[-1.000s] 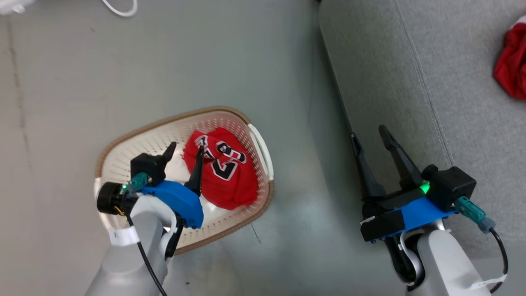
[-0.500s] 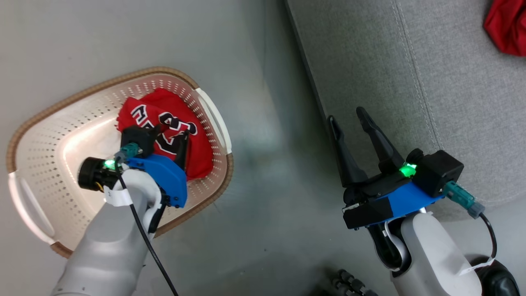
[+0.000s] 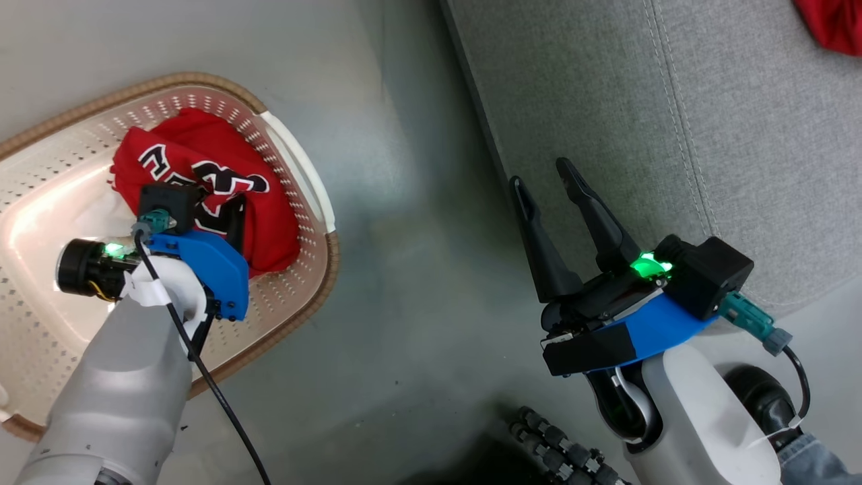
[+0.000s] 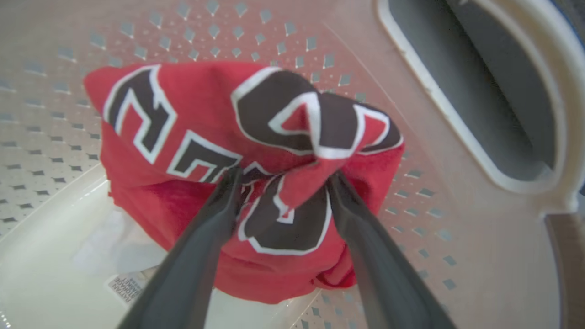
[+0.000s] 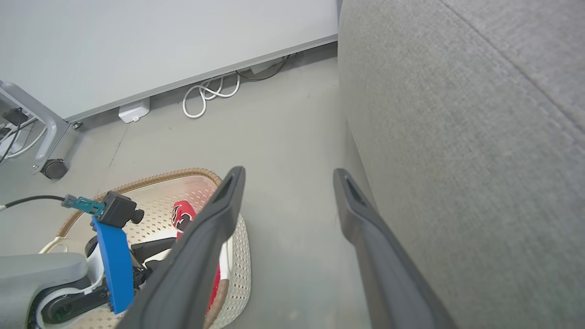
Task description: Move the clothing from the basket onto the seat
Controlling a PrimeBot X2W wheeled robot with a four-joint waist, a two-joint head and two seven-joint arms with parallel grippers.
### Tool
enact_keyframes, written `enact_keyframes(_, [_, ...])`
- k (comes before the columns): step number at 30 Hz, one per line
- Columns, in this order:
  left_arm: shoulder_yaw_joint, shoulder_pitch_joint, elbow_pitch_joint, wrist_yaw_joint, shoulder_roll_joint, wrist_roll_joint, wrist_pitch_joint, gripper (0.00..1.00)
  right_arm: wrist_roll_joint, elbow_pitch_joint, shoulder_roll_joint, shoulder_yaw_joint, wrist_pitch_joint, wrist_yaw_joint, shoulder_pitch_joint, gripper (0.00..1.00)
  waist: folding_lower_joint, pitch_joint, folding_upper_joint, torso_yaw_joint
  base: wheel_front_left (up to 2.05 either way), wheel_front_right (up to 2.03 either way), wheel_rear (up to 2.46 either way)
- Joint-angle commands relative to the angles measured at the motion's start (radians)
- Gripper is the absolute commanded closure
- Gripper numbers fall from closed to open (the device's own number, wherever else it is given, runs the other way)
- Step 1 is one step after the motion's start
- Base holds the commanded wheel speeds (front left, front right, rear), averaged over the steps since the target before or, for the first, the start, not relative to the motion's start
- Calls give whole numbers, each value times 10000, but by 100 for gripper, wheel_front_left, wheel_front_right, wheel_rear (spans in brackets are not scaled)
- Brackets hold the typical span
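Observation:
I should next use my left gripper to pinch the garment by its raised lettered fold [image 3: 215, 213], because the rest of it lies loose in the basket.
A crumpled red garment [image 3: 269, 229] of the clothing, with black-and-white lettering, lies in the cream perforated basket [image 3: 300, 162] on the floor. My left gripper [image 4: 283, 178] is down inside the basket, open. Its fingertips [image 4: 231, 178] press into the garment [image 4: 192, 109], with a raised fold of cloth between them. A second red garment [image 3: 835, 23] lies on the grey seat [image 3: 673, 101] at the top right. My right gripper [image 3: 541, 174] hovers open and empty over the floor by the seat's front edge. In the right wrist view, my right gripper [image 5: 288, 173] stands between the basket [image 5: 183, 176] and the seat [image 5: 457, 137].
The basket floor carries a barcode label [image 4: 125, 288]. A coiled white cable [image 5: 210, 91], a white box [image 5: 134, 111] and a caster wheel [image 5: 54, 169] sit along the far wall. A black wheel with rollers shows at my base. Bare grey floor separates basket and seat.
The head camera has moved, shifting the whole picture left and up. My left gripper has gone deeper into the basket, from beside the garment down onto it. The right gripper stays open.

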Motion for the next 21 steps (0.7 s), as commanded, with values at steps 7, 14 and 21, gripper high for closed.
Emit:
enact_keyframes(7, [-188,-432,336,37,63,86,103,0,88,-138,20,23,-56,1,74,0,-1,209,1,-116,0,0,0])
enact_keyframes(14, [-333,-466,540,5,-12,-63,139,5,165,-168,20,86,-56,1,75,0,-1,210,1,-130,0,0,0])
enact_keyframes(21, [-466,-522,669,-6,-60,-177,189,100,126,-201,20,34,-57,1,52,0,-1,206,1,-125,0,0,0])
